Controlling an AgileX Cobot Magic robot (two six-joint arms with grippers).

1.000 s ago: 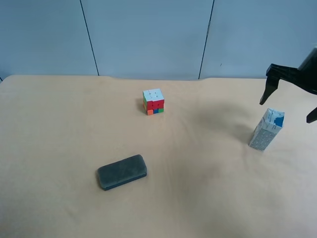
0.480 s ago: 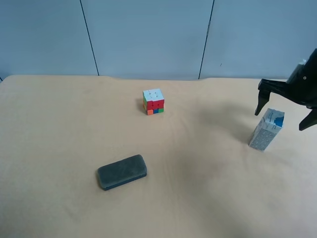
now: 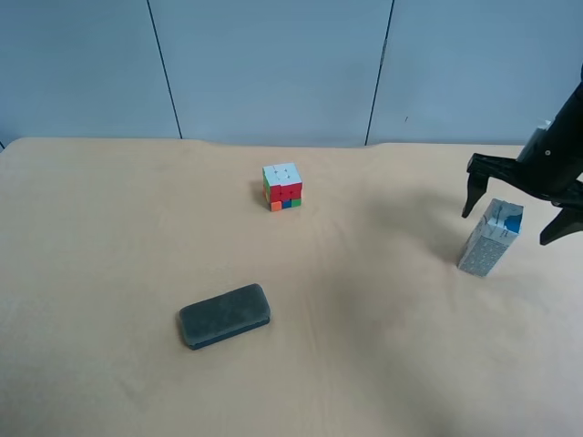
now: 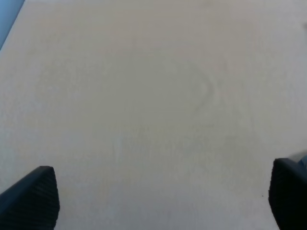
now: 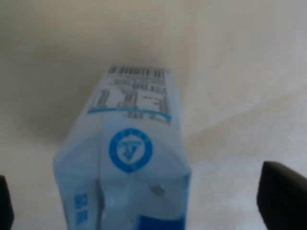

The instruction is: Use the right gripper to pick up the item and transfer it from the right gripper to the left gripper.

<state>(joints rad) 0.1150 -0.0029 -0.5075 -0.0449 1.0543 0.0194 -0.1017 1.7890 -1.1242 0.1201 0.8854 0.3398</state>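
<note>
The robot's right gripper will grab the carton by its top end [image 3: 502, 219] next, so that the carton's bottom end [image 3: 478, 260] stays free for the left gripper.
The item, a small white-and-grey carton [image 3: 490, 238] with blue marks, stands slightly tilted on the tan table at the exterior high view's far right. My right gripper [image 3: 506, 225] hangs open over it, one black finger on each side of its gabled top, neither touching. In the right wrist view the carton [image 5: 129, 158] fills the middle, with the right gripper [image 5: 139, 191] spread wide around it. My left gripper [image 4: 160, 191] is open over bare cloth, holding nothing. It does not appear in the exterior high view.
A multicoloured puzzle cube [image 3: 282, 186] sits near the table's far middle. A dark grey oblong eraser [image 3: 224, 315] lies at the near left. The tan cloth [image 3: 364, 346] covers the whole table, with blue wall panels behind.
The right gripper has come down and towards the view's left, from above and beside the carton to astride its top. Carton, cube and eraser have stayed put.
</note>
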